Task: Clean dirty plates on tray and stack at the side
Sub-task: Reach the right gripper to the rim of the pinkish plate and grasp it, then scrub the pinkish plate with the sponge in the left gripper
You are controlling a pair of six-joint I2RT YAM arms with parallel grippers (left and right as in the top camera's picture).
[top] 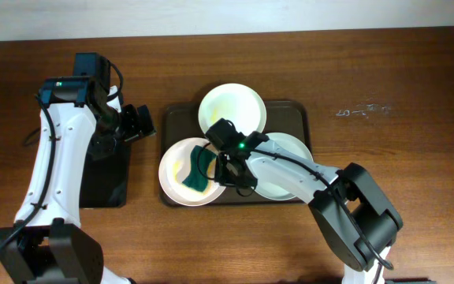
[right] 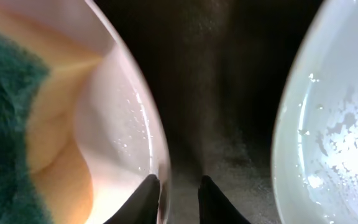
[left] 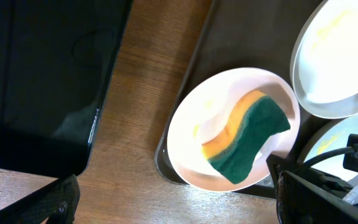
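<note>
The sponge's yellow side should stay free to clean plates, so my left gripper needs to grab the sponge across its middle (top: 200, 169) (left: 247, 138) from its green side next.
Three white plates lie on the brown tray (top: 293, 110): one at the back (top: 231, 109), one at the right (top: 288, 162) and one at the front left (top: 176, 177), overhanging the tray's left rim. A green and yellow sponge (top: 198, 170) lies in the front-left plate (left: 191, 124). My right gripper (right: 178, 182) is slightly open and straddles this plate's right rim (right: 117, 112), one finger inside and one over the tray (right: 216, 74). My left gripper (left: 179, 205) is wide open and empty, above the table left of the tray.
A smaller black tray (top: 105, 170) lies left of the brown tray, under my left arm, and also shows in the left wrist view (left: 42, 74). The right plate (right: 328, 124) has wet smears. Bare wooden table (top: 385, 79) surrounds both trays.
</note>
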